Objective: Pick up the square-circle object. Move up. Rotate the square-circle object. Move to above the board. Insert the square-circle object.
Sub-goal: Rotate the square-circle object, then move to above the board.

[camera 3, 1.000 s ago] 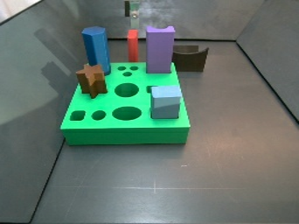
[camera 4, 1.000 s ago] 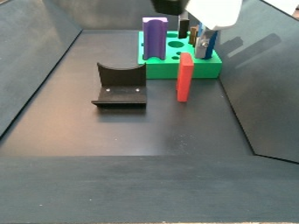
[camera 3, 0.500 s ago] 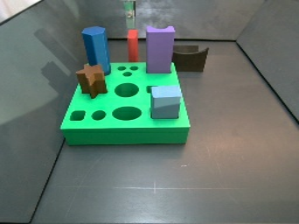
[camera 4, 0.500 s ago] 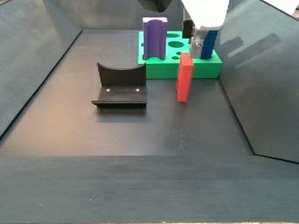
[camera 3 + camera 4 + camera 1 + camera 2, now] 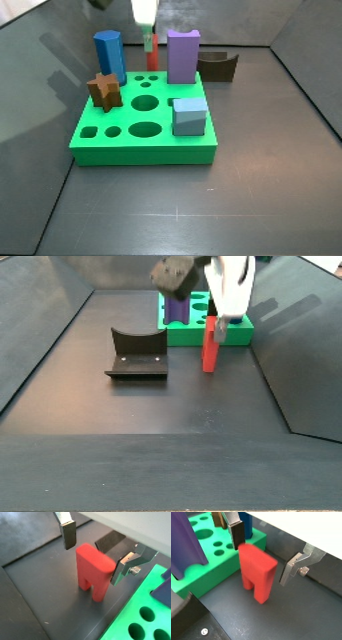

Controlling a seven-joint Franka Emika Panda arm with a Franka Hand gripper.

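Note:
The legs of the square-circle object need to stay free to enter the green board. My gripper needs to pick the object up next by its solid upper body [image 5: 95,561].
The square-circle object [image 5: 92,567] is a red-orange block standing upright on its two legs on the dark floor, just beside the green board [image 5: 211,562]. It also shows in both side views [image 5: 151,52] [image 5: 210,348]. My gripper [image 5: 95,552] is open and straddles the block's upper body, one finger [image 5: 67,536] on each side with small gaps. In a wrist view [image 5: 263,552] the dark pad [image 5: 236,537] is very near the block's top corner. In the side views the gripper [image 5: 144,20] [image 5: 222,306] hangs right over the block.
On the board [image 5: 134,145] stand a blue pillar [image 5: 110,55], a tall purple block [image 5: 183,55], a brown star piece [image 5: 104,91] and a pale blue cube [image 5: 190,116]. A dark curved holder [image 5: 136,353] sits on the floor. Grey walls enclose the floor.
My gripper has come down from above the block until its open fingers flank the block's top. The block and the board have not moved.

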